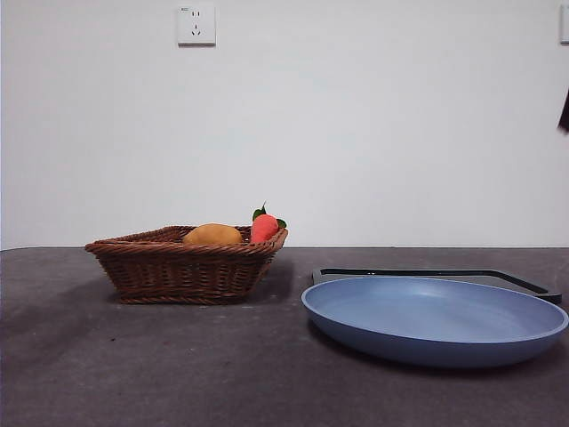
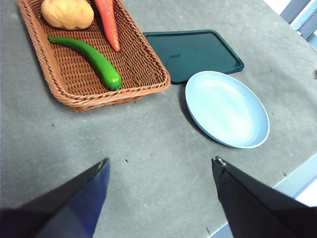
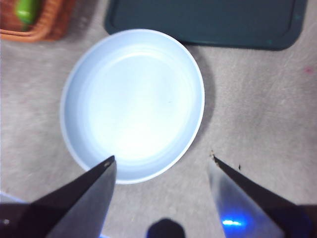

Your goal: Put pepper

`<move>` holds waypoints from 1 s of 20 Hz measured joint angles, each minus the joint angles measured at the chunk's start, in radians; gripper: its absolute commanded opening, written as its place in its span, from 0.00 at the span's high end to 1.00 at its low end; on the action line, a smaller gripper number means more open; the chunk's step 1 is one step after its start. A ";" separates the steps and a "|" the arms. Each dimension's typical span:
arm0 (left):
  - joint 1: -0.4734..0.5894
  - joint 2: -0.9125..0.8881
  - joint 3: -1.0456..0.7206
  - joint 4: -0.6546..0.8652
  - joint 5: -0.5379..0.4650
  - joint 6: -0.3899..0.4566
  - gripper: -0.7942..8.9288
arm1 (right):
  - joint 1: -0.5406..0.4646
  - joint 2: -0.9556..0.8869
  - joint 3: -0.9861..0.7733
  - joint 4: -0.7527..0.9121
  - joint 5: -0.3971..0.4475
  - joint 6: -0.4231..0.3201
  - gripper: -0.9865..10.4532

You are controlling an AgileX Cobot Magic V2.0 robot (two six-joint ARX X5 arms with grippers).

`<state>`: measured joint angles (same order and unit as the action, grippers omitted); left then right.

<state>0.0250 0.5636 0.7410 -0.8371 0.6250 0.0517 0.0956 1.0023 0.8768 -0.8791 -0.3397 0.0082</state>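
Observation:
The light blue plate has to go on the dark green tray for the pepper, so my right gripper will grip the plate by its rim (image 1: 462, 342) next.
The pepper (image 2: 91, 55) is long, slim and glossy green. It lies in the wicker basket (image 2: 143, 74), beside a rounded orange-yellow potato (image 2: 67, 13) and a red carrot (image 2: 108, 22). In the front view the basket (image 1: 182, 265) stands at the left and hides the pepper; only the orange-yellow potato (image 1: 212, 235) and red carrot (image 1: 264, 228) show above its rim. An end of the pepper (image 3: 27, 10) shows in the right wrist view. My left gripper (image 2: 161, 166) is open and empty, high above the table near the basket. My right gripper (image 3: 161, 163) is open and empty above the blue plate (image 3: 131, 101).
The blue plate (image 1: 434, 316) lies at the right front, with a dark green tray (image 1: 516, 279) behind it. Both also show in the left wrist view, plate (image 2: 227, 109) and tray (image 2: 193, 49). A black arm tip (image 1: 564, 111) shows at the right edge.

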 measured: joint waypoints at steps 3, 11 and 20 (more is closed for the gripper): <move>0.000 0.000 0.000 0.000 0.001 0.000 0.54 | 0.002 0.135 0.000 0.068 0.002 0.005 0.63; 0.000 0.000 0.000 0.000 0.003 0.000 0.54 | 0.002 0.418 0.000 0.220 0.002 0.005 0.65; 0.000 0.000 0.000 0.000 0.003 0.000 0.54 | 0.003 0.580 0.000 0.293 0.001 0.003 0.75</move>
<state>0.0250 0.5636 0.7410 -0.8371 0.6281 0.0517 0.0982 1.5822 0.8768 -0.5861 -0.3389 0.0109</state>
